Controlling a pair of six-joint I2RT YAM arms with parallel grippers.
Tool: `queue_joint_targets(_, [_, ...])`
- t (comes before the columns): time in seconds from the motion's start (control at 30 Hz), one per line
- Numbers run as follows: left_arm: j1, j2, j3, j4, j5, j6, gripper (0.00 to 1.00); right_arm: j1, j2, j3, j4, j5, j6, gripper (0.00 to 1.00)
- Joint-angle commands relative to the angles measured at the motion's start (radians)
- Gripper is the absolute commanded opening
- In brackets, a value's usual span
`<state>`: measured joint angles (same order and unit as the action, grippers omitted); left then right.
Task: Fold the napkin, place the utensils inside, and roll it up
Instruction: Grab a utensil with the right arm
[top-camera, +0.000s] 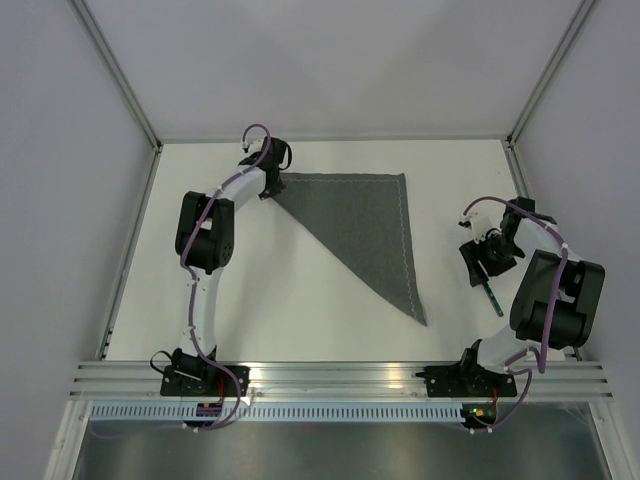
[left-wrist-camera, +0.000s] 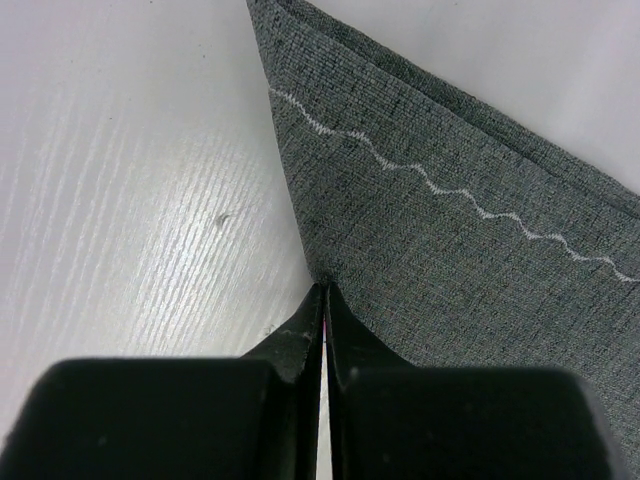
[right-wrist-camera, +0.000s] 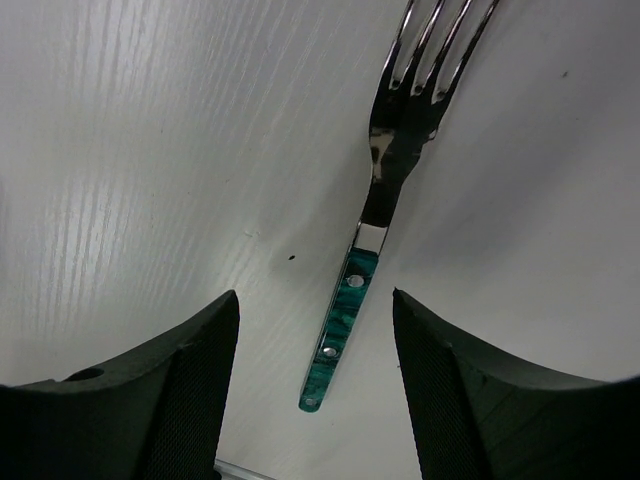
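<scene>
My right gripper grabs the sides of the fork's teal handle, near the metal neck (right-wrist-camera: 353, 284), next, to place the fork (right-wrist-camera: 372, 220) flat on the napkin.
The napkin (top-camera: 370, 225) is a dark grey cloth lying folded into a triangle on the white table, its long edge running from far left to near right. In the left wrist view the napkin (left-wrist-camera: 450, 230) shows two layers and a pale wavy stitch line. My left gripper (top-camera: 270, 188) is at the far left corner; its jaws (left-wrist-camera: 326, 287) are pressed together with the cloth puckered at their tips. The fork (right-wrist-camera: 372, 220) lies on the table right of the napkin, teal handle toward me. My right gripper (right-wrist-camera: 315, 297) hangs open above it, the handle between the fingers, not touching. The handle end shows in the top view (top-camera: 493, 298).
The table (top-camera: 300, 300) is white, with walls at the left, back and right. A metal rail (top-camera: 340, 378) runs along the near edge by the arm bases. The fork lies close to the right arm's base and about a hand's width from the napkin's right edge.
</scene>
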<state>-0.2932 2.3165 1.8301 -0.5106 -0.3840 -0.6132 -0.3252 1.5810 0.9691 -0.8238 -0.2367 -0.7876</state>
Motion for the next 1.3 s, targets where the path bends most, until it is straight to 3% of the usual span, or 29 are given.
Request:
queue_joint_targets(0.0, [0.011,-0.037,-0.037,-0.071,-0.007,0.009,0.02,-0.006,-0.001,-0.035,0.023,0.034,-0.012,0.69])
queue_joint_targets(0.17, [0.012,-0.04,-0.051,-0.069,0.0,0.01,0.02,-0.006,0.024,-0.07,0.057,0.033,-0.002,0.65])
queue_joint_targets(0.43, [0.012,-0.055,-0.057,-0.063,0.022,0.006,0.04,-0.006,0.059,-0.078,0.092,0.027,0.021,0.35])
queue_joint_targets(0.77, [0.023,-0.132,-0.06,-0.042,0.08,0.026,0.32,-0.003,0.054,-0.046,0.089,-0.01,0.051,0.07])
queue_joint_targets(1.03, [0.032,-0.203,-0.051,-0.017,0.137,0.049,0.56,0.008,0.033,0.002,0.063,-0.042,0.065,0.0])
queue_joint_targets(1.27, [0.037,-0.252,-0.038,-0.003,0.183,0.066,0.6,0.038,0.001,0.055,0.051,-0.061,0.103,0.01])
